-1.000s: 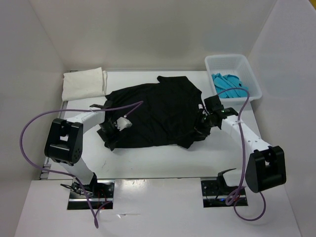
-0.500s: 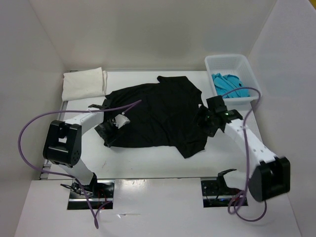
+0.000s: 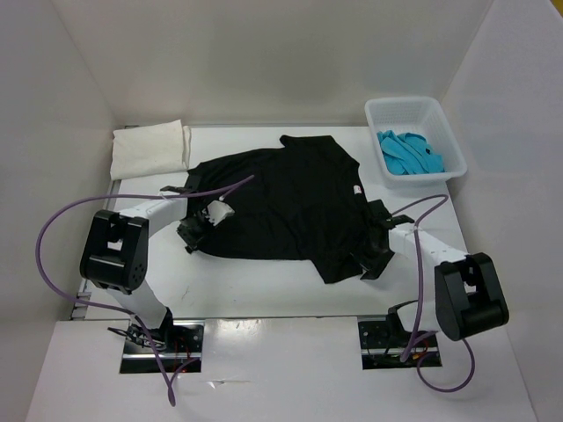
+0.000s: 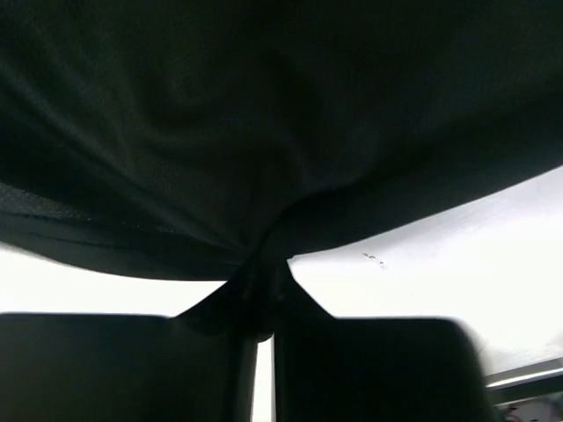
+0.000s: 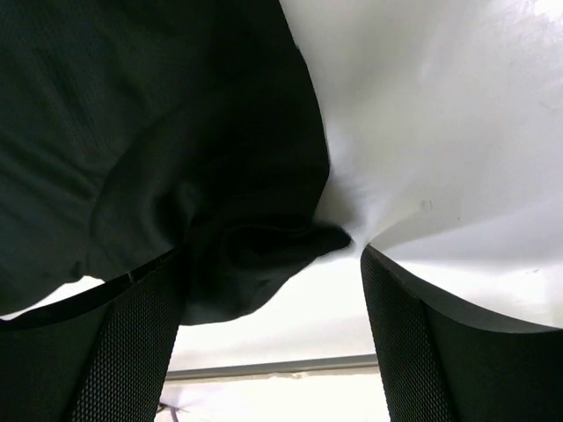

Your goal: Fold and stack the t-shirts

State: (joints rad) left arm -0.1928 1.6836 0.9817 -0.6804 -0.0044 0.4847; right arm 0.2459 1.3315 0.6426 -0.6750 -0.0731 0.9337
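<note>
My right gripper grabs the black t-shirt's loose near corner next, opposite my left gripper's pinch, to fold the shirt's near edge over.
The black t-shirt [image 3: 281, 202] lies spread out in the middle of the table. My left gripper [image 3: 193, 236] is at its near-left corner, shut on a pinch of the black cloth [image 4: 264, 132]; the hem bunches between the fingers [image 4: 262, 308]. At the shirt's near-right corner my right gripper [image 3: 369, 261] stands open. A fold of black cloth [image 5: 176, 132] lies loose between its wide-apart fingers [image 5: 271, 264]. A folded cream-white t-shirt [image 3: 149, 149] sits at the back left. The turquoise t-shirt [image 3: 409, 154] lies crumpled in the basket.
The white lattice basket [image 3: 413, 104] stands at the back right corner. White walls close in the table [image 3: 246, 281] on the left, back and right. A metal edge strip runs along the table's near side, close to both grippers.
My left gripper has shut on the black shirt's near-left hem. The right gripper opened, let go of the shirt's right side and moved nearer, to its near-right corner.
</note>
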